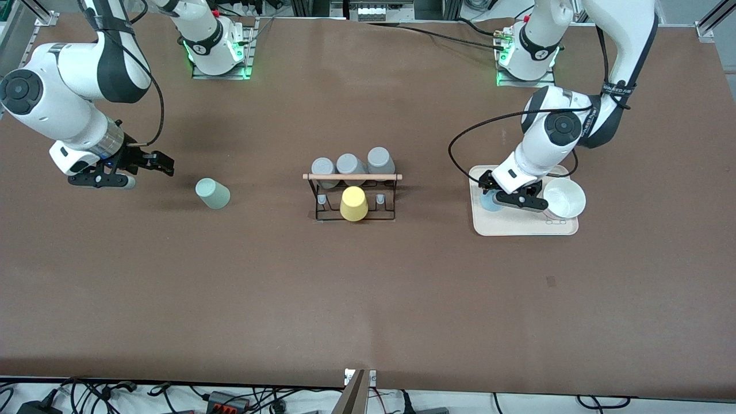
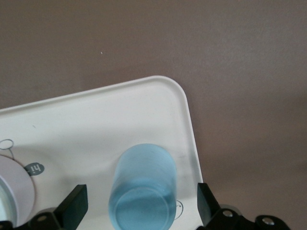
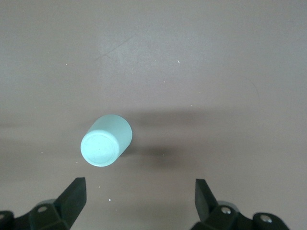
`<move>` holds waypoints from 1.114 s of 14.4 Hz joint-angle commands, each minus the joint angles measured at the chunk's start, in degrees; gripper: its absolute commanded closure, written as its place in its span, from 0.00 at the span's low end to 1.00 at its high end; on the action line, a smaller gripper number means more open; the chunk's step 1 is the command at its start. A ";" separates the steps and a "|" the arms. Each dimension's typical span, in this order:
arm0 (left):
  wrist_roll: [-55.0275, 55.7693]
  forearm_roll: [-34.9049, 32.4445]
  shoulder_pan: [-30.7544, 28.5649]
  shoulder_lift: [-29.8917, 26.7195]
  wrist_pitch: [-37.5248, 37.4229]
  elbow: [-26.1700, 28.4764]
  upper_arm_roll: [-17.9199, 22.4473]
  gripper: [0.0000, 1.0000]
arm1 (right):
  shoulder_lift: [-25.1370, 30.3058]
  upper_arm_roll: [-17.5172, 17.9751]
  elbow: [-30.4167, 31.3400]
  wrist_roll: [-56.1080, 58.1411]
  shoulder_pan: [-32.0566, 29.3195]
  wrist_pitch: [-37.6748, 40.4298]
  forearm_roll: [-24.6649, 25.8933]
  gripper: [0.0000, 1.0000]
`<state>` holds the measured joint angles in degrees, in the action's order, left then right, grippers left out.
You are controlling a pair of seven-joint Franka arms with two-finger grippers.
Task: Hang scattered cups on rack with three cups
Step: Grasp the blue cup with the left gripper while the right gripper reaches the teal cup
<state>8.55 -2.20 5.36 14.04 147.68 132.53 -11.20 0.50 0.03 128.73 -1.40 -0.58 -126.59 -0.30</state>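
Observation:
My left gripper grabs the light blue cup by its body [image 1: 491,199] next, to hang it on the rack beside the yellow cup.
The light blue cup [image 1: 489,202] stands upside down on the beige tray [image 1: 517,227] toward the left arm's end of the table. My left gripper [image 1: 489,193] is low over it. In the left wrist view the cup [image 2: 144,187] sits between the open gripper's [image 2: 140,205] fingers, which do not touch it. The mint green cup [image 1: 213,193] stands upside down on the table toward the right arm's end. My right gripper [image 1: 163,165] is open and empty beside it, apart from the cup [image 3: 105,140] in the right wrist view [image 3: 139,199]. The black wire rack [image 1: 352,177] stands mid-table.
Three grey cups [image 1: 348,165] hang on the rack's row farther from the front camera, and a yellow cup [image 1: 353,203] hangs on the nearer row. A white bowl [image 1: 564,198] sits on the tray beside the blue cup, and its edge shows in the left wrist view [image 2: 14,187].

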 commanded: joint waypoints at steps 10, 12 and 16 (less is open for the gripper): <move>-1.42 -1.84 -0.26 2.66 3.84 0.89 -0.23 0.67 | -3.74 0.06 0.39 0.43 2.07 -5.33 -0.22 0.00; -3.26 -1.84 -0.61 1.00 2.97 0.19 -0.23 0.72 | -4.19 0.06 0.47 0.43 3.03 -5.24 -0.22 0.00; -3.27 -1.75 -0.18 -0.69 -13.42 -12.07 -0.49 0.73 | -6.90 0.14 0.47 0.26 3.21 -9.01 -0.22 0.00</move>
<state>5.86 -2.61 5.17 14.87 144.11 127.71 -11.31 -5.31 0.13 128.78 -1.40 2.48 -132.97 -0.30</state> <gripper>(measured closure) 0.330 0.000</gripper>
